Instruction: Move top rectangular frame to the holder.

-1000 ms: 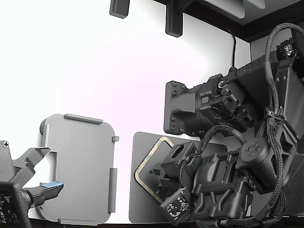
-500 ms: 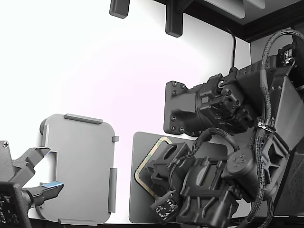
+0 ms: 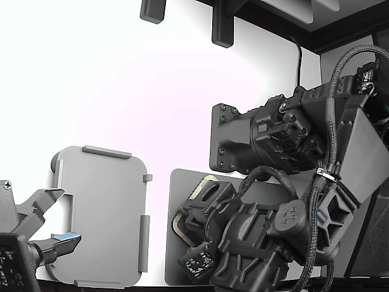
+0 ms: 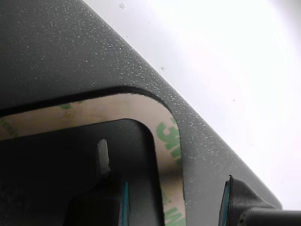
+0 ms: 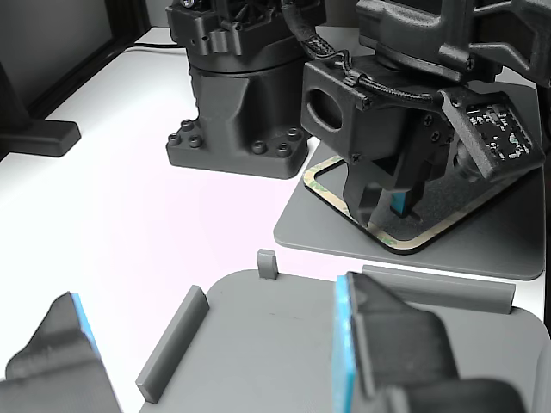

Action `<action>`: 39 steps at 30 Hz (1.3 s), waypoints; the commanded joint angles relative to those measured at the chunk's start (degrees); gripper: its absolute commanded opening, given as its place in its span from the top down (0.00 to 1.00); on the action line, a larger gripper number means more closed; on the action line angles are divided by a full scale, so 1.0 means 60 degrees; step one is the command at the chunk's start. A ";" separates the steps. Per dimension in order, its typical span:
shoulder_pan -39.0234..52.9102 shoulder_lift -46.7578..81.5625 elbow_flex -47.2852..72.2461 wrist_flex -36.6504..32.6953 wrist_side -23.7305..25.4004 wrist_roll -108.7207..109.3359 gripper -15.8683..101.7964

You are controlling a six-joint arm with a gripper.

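The gripper should next take hold of the top rectangular frame by its side piece (image 4: 172, 195) beside its rounded corner, so that it can load the holder.
The top rectangular frame (image 4: 117, 110), beige with green print, lies flat on a dark grey mat (image 4: 70, 52). In the exterior view only two corners of the frame (image 3: 199, 185) show past the arm. My gripper (image 4: 174, 202) is open and low over a rounded corner of the frame, with one finger (image 4: 96, 207) inside the ring and the other finger (image 4: 247, 205) outside it. The other view shows the gripper (image 5: 387, 215) reaching down to the frame (image 5: 340, 206). The light grey holder (image 3: 103, 213) lies at the exterior view's left, with nothing in it.
A second arm's open gripper (image 3: 51, 225) with blue pads hovers over the holder's left edge. A black arm base (image 5: 241, 112) stands just behind the mat (image 5: 327, 237). Two dark feet (image 3: 222, 27) sit at the table's far side.
My arm has swung down and toward the exterior view's left, and now covers more of the frame and mat. The second arm and the holder have not moved.
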 commanded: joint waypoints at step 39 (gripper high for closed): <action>-0.1084 0.0322 0.0234 -0.0425 -0.0850 -0.2139 0.28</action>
